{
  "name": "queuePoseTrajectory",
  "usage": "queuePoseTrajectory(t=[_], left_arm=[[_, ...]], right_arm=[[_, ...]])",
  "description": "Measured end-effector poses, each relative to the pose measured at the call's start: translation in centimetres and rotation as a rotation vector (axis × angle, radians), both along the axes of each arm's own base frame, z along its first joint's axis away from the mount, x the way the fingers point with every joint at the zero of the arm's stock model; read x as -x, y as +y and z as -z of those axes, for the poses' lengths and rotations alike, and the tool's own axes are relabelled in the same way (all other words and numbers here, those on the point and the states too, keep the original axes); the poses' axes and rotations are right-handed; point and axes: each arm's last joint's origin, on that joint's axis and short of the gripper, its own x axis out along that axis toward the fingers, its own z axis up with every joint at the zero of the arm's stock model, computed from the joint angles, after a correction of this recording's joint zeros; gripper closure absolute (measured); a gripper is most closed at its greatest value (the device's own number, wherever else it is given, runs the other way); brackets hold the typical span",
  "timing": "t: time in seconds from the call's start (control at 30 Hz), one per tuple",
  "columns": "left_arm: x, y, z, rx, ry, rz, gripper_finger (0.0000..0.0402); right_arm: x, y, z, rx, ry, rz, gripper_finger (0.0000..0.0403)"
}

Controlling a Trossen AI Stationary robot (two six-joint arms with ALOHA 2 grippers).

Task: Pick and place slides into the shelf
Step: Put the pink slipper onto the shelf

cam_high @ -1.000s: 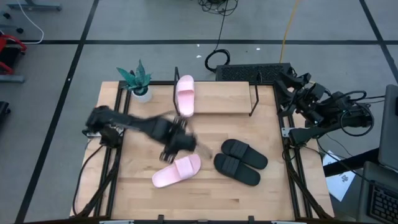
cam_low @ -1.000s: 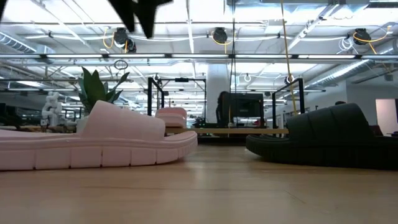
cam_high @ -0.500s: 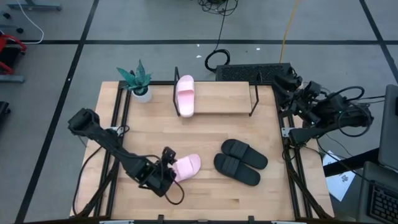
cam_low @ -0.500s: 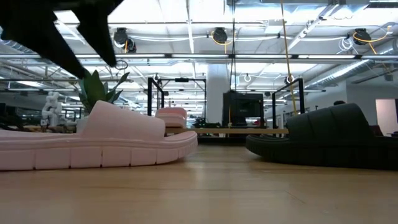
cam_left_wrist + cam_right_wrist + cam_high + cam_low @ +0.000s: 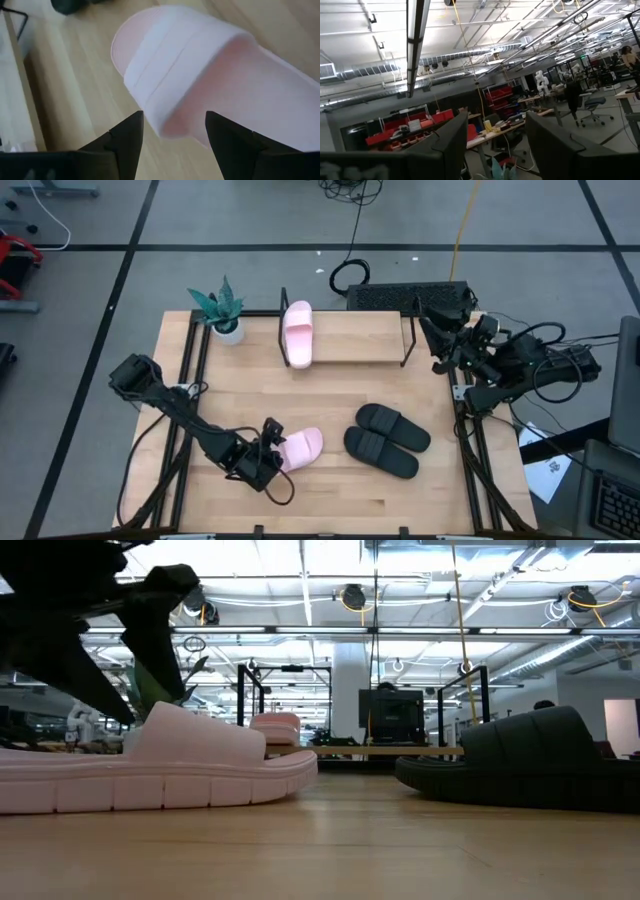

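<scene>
I need to place the pink slide on the shelf, so next I should pinch it with my left gripper by the edge [image 5: 166, 119] of its strap [image 5: 162, 117].
One light pink slide [image 5: 298, 446] lies sole-down on the table, and its strap [image 5: 180, 75] fills the left wrist view. My left gripper [image 5: 273, 453] is open, low at this slide's heel end, with its fingers [image 5: 129, 142] on either side of the strap's edge; I see no touch. The second pink slide [image 5: 297, 332] sits on the left end of the shelf [image 5: 355, 338]. Two black slides [image 5: 393, 427] [image 5: 379, 452] lie side by side on the table, right of centre. My right gripper [image 5: 438, 340] is open and raised by the shelf's right end frame.
A small potted plant [image 5: 222, 310] stands at the table's far left corner beside the shelf. A dark keyboard-like object [image 5: 405, 295] lies behind the shelf. The shelf board right of the pink slide is bare. In the low view the pink slide [image 5: 160, 765] and a black slide [image 5: 530, 760] lie near.
My left arm has swung from the middle of the table toward the near edge and come down to the heel end of the pink slide on the table, staying open. My right gripper has shifted a little toward the shelf's right end. No slide has moved.
</scene>
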Motion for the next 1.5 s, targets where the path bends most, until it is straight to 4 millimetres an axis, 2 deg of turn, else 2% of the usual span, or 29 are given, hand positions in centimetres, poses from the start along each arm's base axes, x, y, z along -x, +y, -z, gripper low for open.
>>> queuePoseTrajectory(t=[0.17,0.33,0.5,0.67,0.77,0.87,1.0,1.1,1.2,1.33,1.47,1.5], left_arm=[[-0.3,0.4,0.8,-0.034,-0.052,0.05,0.0183],[-1.0,1.0,0.8,-0.07,-0.09,0.054,0.019],[-1.8,1.7,2.1,-0.074,-0.035,0.083,0.025],[-2.8,1.6,3.2,-0.11,-0.051,0.103,0.0309],[-3.2,1.7,3.4,-0.138,-0.072,0.103,0.0346],[-3.4,1.6,2.8,-0.162,-0.07,0.105,0.039],[-3.8,2.2,-0.5,-0.226,-0.096,0.033,0.0397],[-4.1,3.6,-4.8,-0.276,-0.154,-0.08,0.0398],[-5.2,5.4,-9.8,-0.217,-0.294,-0.203,0.0399],[-6.9,9.3,-16.5,-0.163,-0.523,-0.413,0.04],[-9.2,13.9,-20.3,-0.204,-0.709,-0.656,0.04],[-9.8,15.0,-20.5,-0.202,-0.731,-0.697,0.04]], right_arm=[[-0.3,0.1,0.1,0.002,0.011,0.0,0.0213],[-0.4,0.1,0.2,0.003,0.013,0.0,0.0213],[-0.4,0.1,0.1,0.003,0.008,0.001,0.0213],[-0.4,0.1,0.1,0.019,0.005,-0.019,0.0213],[-0.5,0.3,0.0,0.046,0.001,-0.064,0.0213],[-0.5,0.3,0.0,0.055,-0.002,-0.084,0.0213],[-0.5,0.3,0.0,0.054,-0.01,-0.084,0.0213],[-0.3,0.3,-0.4,0.056,-0.049,-0.077,0.0213],[0.1,0.2,-0.9,0.063,-0.101,-0.064,0.0213],[0.6,0.1,-1.5,0.051,-0.185,-0.058,0.0213],[1.3,0.0,-2.1,0.044,-0.281,-0.046,0.0213],[1.5,-0.1,-2.3,0.046,-0.302,-0.041,0.0213]])
